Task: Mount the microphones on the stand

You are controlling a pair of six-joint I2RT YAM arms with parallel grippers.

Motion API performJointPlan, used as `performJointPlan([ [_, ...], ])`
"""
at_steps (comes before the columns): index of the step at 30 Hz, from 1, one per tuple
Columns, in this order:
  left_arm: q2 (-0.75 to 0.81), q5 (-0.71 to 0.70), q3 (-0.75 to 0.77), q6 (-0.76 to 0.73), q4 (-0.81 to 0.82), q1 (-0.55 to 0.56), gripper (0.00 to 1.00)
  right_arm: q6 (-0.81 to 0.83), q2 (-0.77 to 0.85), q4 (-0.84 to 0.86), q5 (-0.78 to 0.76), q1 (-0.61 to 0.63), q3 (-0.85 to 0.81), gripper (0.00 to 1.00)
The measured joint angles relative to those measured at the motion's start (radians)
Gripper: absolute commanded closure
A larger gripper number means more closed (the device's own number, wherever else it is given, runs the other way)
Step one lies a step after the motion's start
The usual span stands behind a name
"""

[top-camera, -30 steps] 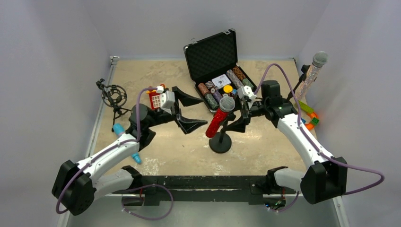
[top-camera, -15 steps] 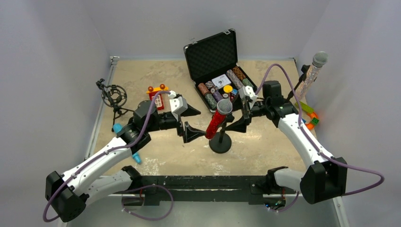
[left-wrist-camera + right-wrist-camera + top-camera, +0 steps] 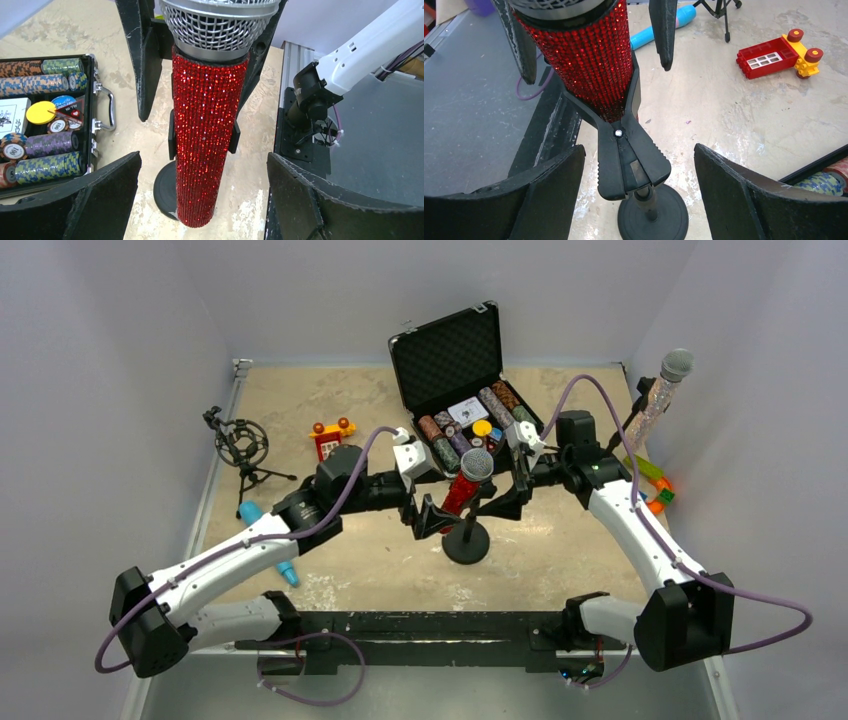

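My left gripper's fingers stop at the near edge of the red microphone [image 3: 463, 492] [image 3: 204, 152]. The gripper should move about 4 cm to the right and about 2 cm outward before it closes on the red microphone.
The red glitter microphone [image 3: 463, 492] sits tilted in the black spring clip [image 3: 629, 155] of a round-base stand [image 3: 466, 543] at the table's middle. My left gripper [image 3: 432, 504] is open, with its fingertips at the near edge of the red microphone's body [image 3: 207, 140] and not touching it. My right gripper [image 3: 508, 490] is open on the opposite side, its fingers apart beside the clip's handles. The silver glitter microphone [image 3: 660, 400] stands in a holder at the far right. The light-blue microphone [image 3: 288, 573] lies on the table at the left, partly hidden under my left arm.
An open black case of poker chips [image 3: 465, 400] stands behind the stand. A red block toy and a small black shock-mount tripod [image 3: 240, 445] are at the left. Coloured blocks [image 3: 655, 488] lie at the right wall.
My left arm has reached right from near the toy phone to the red microphone, its open fingers now at the near edge of the red microphone. The right arm has stayed in place.
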State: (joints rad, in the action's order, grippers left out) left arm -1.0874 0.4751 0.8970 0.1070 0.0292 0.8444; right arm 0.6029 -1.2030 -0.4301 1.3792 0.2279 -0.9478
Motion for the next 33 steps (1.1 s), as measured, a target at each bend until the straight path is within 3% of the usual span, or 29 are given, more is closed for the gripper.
performJointPlan([
  [12, -0.105, -0.075, 0.045, -0.042, 0.024, 0.055, 0.01, 0.000, 0.000, 0.000, 0.000, 0.000, 0.000, 0.16],
  [17, -0.147, -0.092, 0.074, -0.056, 0.046, 0.058, 0.11, 0.000, 0.000, 0.000, 0.000, 0.000, 0.000, 0.16],
  [21, -0.171, -0.098, 0.093, -0.067, 0.070, 0.062, 0.28, 0.000, 0.000, 0.000, 0.000, 0.000, 0.000, 0.16],
  [22, -0.176, -0.098, 0.098, -0.070, 0.075, 0.062, 0.39, 0.000, 0.000, 0.000, 0.000, 0.000, 0.000, 0.16],
  [24, -0.183, -0.095, 0.105, -0.072, 0.078, 0.063, 0.70, 0.000, 0.000, 0.000, 0.000, 0.000, 0.000, 0.16],
  [27, -0.189, -0.090, 0.113, -0.076, 0.073, 0.066, 0.95, 0.000, 0.000, 0.000, 0.001, -0.001, 0.000, 0.16],
  [29, -0.190, -0.086, 0.113, -0.082, 0.072, 0.067, 1.00, 0.000, 0.000, 0.000, 0.001, -0.002, 0.000, 0.16],
  [33, -0.183, -0.089, 0.113, -0.084, 0.064, 0.066, 1.00, 0.000, 0.000, 0.000, 0.001, -0.005, 0.000, 0.15],
])
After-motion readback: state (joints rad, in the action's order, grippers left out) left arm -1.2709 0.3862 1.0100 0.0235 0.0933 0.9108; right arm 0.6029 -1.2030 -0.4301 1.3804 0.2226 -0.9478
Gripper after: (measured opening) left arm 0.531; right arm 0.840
